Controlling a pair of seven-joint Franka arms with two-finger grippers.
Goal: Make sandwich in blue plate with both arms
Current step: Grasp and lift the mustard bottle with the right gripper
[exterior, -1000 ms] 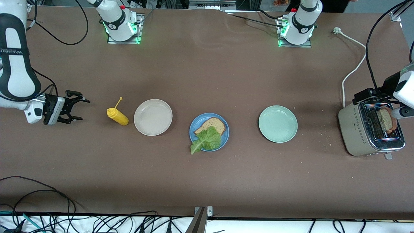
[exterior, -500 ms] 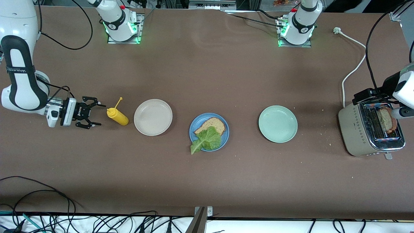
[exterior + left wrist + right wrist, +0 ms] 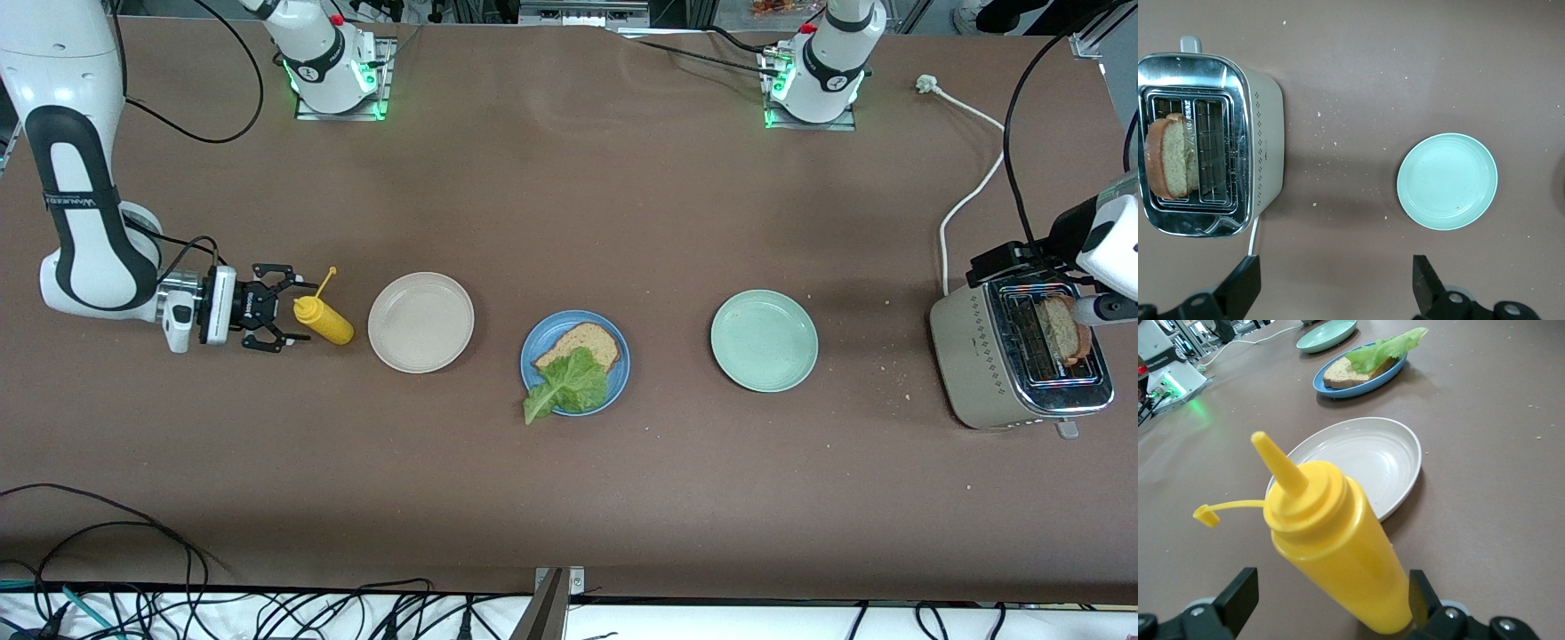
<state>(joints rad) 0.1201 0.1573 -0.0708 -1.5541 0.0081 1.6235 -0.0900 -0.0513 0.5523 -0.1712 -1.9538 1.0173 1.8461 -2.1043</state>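
I need to grab the squeeze bottle next with my right gripper by its straight-sided lower body (image 3: 335, 326), because the cap slopes up into a narrow nozzle.
The blue plate (image 3: 616, 345) lies mid-table and holds one slice of brown toast (image 3: 589, 340) with a ruffled lettuce leaf (image 3: 567, 384) over its nearer half, the sandwich as it stands. A second toast slice (image 3: 1062, 329) sticks out of the toaster (image 3: 987, 356). My left gripper (image 3: 1000, 265) hangs open high above the toaster's end of the table; its open fingers (image 3: 1335, 270) hold nothing. My right gripper (image 3: 284, 322) is low and open, with a yellow squeeze bottle (image 3: 324, 322) between its fingers (image 3: 1330, 583), not clamped.
A beige plate (image 3: 420, 322) sits beside the bottle, toward the blue plate. A pale green plate (image 3: 764, 340) lies between the blue plate and the toaster. The toaster's white cord (image 3: 969, 187) runs across the table toward the left arm's base. Crumbs dot the table near the toaster.
My right gripper has moved along the table toward the yellow bottle and now brackets it. The left arm has stayed over the toaster.
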